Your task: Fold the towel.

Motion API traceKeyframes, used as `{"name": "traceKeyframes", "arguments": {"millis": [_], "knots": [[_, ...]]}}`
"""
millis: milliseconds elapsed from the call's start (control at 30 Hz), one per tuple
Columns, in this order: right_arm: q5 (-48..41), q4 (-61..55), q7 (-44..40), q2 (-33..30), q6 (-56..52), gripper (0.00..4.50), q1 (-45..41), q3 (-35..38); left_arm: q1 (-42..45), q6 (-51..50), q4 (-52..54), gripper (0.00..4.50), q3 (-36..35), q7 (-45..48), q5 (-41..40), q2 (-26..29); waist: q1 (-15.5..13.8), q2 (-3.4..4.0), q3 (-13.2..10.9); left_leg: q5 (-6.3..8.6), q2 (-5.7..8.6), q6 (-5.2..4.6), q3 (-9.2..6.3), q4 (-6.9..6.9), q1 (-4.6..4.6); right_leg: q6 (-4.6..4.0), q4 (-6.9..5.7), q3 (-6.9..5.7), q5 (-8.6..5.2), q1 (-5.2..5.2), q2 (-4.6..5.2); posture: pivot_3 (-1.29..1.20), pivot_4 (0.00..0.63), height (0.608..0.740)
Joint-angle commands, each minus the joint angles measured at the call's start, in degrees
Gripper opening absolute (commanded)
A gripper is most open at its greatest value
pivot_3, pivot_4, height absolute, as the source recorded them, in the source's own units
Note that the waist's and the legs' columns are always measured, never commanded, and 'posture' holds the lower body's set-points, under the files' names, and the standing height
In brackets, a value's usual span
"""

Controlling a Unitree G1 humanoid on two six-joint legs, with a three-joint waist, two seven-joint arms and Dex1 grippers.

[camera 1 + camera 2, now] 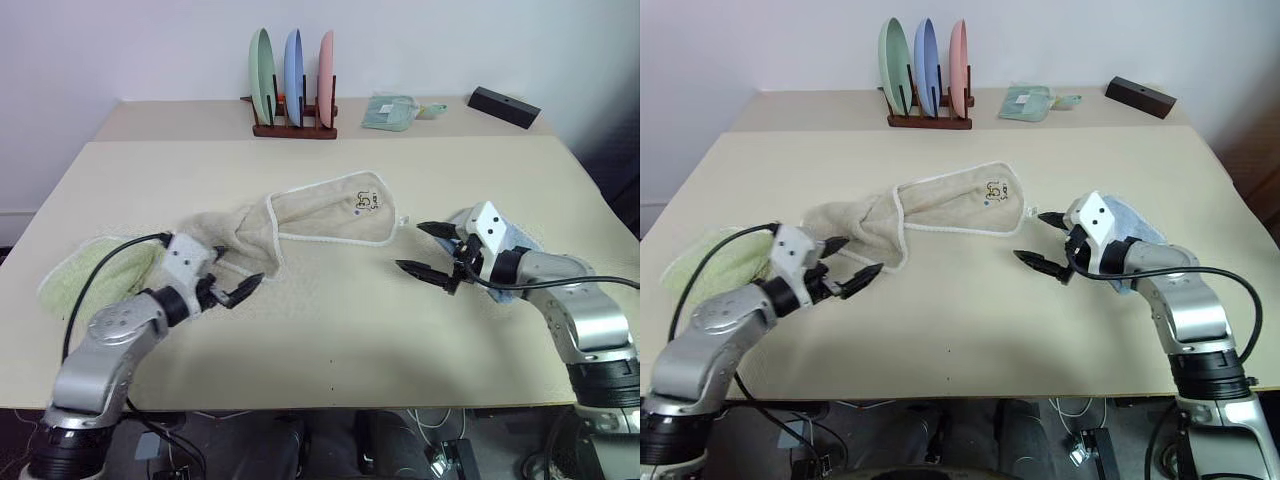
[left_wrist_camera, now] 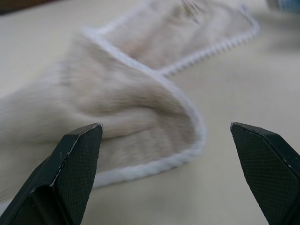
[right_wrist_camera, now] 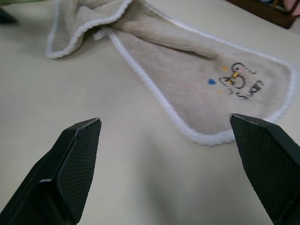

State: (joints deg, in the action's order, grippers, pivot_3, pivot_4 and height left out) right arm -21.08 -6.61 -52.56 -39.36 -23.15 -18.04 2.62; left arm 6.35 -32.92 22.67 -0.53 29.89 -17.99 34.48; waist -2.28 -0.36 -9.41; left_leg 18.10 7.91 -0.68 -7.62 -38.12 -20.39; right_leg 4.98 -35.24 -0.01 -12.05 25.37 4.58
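Observation:
It isn't time to close my left gripper on the beige towel (image 1: pixel 320 218) yet: its fingers are above the towel's folded corner (image 1: pixel 274 262) and the table beside that corner, so it should first go about 3 cm lower.
The beige towel (image 1: pixel 320 218) lies crumpled in the middle of the table, its white edging curling and a small printed logo (image 1: pixel 367 201) near its right end. My left gripper (image 1: pixel 238 270) is open just off the towel's bunched left end, low over the table. In the left wrist view its fingertips (image 2: pixel 84 145) frame a folded edge of the towel (image 2: pixel 131 117). My right gripper (image 1: pixel 408 246) is open, pointing at the towel's right end from a short gap away. The right wrist view shows the logo corner (image 3: pixel 239 82) ahead of that gripper (image 3: pixel 164 119).
A light green towel (image 1: pixel 100 268) lies at the table's left edge behind my left arm. A light blue towel (image 1: pixel 515 240) sits under my right wrist. On the back table stand a plate rack (image 1: pixel 293 92), a small green dustpan (image 1: pixel 390 112) and a black box (image 1: pixel 504 106).

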Motion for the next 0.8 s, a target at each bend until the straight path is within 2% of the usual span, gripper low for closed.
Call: {"name": "traceKeyframes", "arguments": {"millis": [33,267,400,667,767,800], "knots": [[-1.10,-4.24,-0.02,-0.15,-0.17,4.50,0.93,0.66,4.03,-4.66,2.94,4.46,5.37,-5.24,5.09,-2.21,-0.01,-0.01,0.00,0.00,0.00,0.00,0.00,0.00,0.00,0.00,0.00,0.00,0.00,0.00,0.00,0.00,0.150,0.737],[-0.57,-3.36,-0.28,-0.25,0.88,4.50,1.41,0.40,7.78,-14.74,3.72,4.46,11.41,-10.44,7.47,-8.46,0.11,-0.01,0.00,-0.01,0.00,0.02,0.00,0.00,0.01,0.01,-0.02,0.00,0.00,0.01,-0.02,0.00,0.150,0.737],[0.00,-1.26,-1.03,-0.29,2.15,4.50,0.28,0.24,8.79,-18.97,3.46,4.46,11.13,-13.12,8.65,-10.54,0.09,-0.01,0.00,-0.03,0.00,0.04,-0.01,-0.01,0.02,0.01,-0.05,0.00,0.00,0.01,-0.02,0.00,0.150,0.737],[0.57,-1.05,-0.64,0.41,3.31,4.50,0.35,-0.04,8.77,-23.48,0.11,4.46,8.85,-13.06,7.84,-10.83,0.03,-0.01,0.01,-0.03,0.00,0.04,-0.01,-0.02,0.02,0.01,-0.05,0.00,0.00,0.01,-0.02,0.00,0.150,0.737],[0.63,-1.69,-0.23,0.51,3.19,4.50,0.88,-0.09,9.67,-22.60,-1.98,3.60,8.99,-12.33,8.15,-10.29,0.07,0.00,0.02,-0.03,0.00,0.05,-0.01,-0.02,0.04,0.01,-0.06,0.00,0.00,0.00,-0.02,0.00,0.150,0.737],[0.55,-2.28,0.13,0.60,2.94,4.50,1.29,0.00,10.03,-22.00,-2.86,3.14,9.16,-11.82,8.18,-10.15,0.06,-0.01,0.02,-0.03,0.00,0.05,-0.01,-0.02,0.04,0.01,-0.06,0.00,0.00,0.00,-0.02,0.00,0.150,0.737]]}}
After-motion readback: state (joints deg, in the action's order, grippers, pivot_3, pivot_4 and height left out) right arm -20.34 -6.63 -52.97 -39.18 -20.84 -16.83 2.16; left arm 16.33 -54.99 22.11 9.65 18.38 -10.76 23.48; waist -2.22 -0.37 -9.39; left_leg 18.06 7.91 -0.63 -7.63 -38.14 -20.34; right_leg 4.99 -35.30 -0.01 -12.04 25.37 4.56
